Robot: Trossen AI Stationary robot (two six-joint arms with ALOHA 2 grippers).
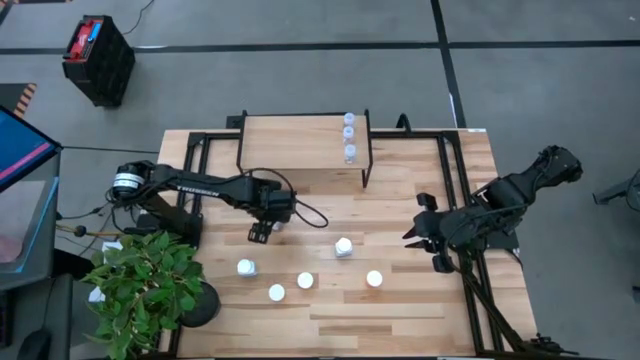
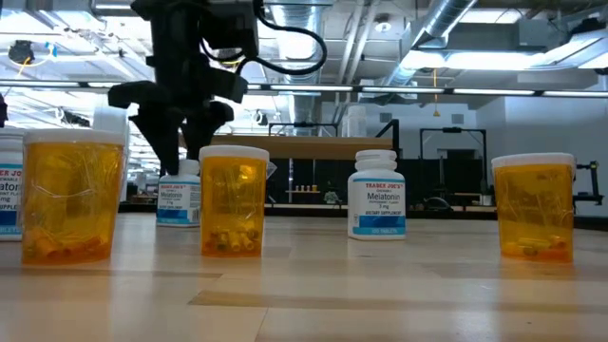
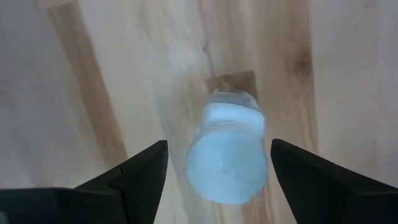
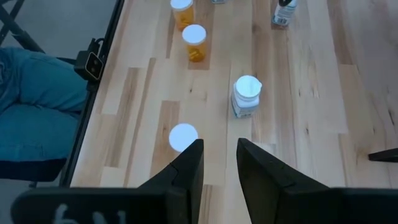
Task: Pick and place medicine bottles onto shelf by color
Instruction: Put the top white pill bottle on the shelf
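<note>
The fingers of my left gripper stand beside the white bottle's wide cap, and closing now would catch it, so it is time to close on the cap.
My left gripper hangs open, pointing down over a white bottle that stands upright on the table. Its fingers are on either side of the cap without touching; in the low view it is just above that bottle. Three clear bluish bottles stand in a row at the right end of the shelf. Two more white bottles and three orange ones stand on the table. My right gripper waits at the right, slightly open and empty.
A potted plant stands at the table's near left corner beside the left arm's base. A black crate sits on the floor beyond the table. A person's leg in jeans shows beside the table in the right wrist view.
</note>
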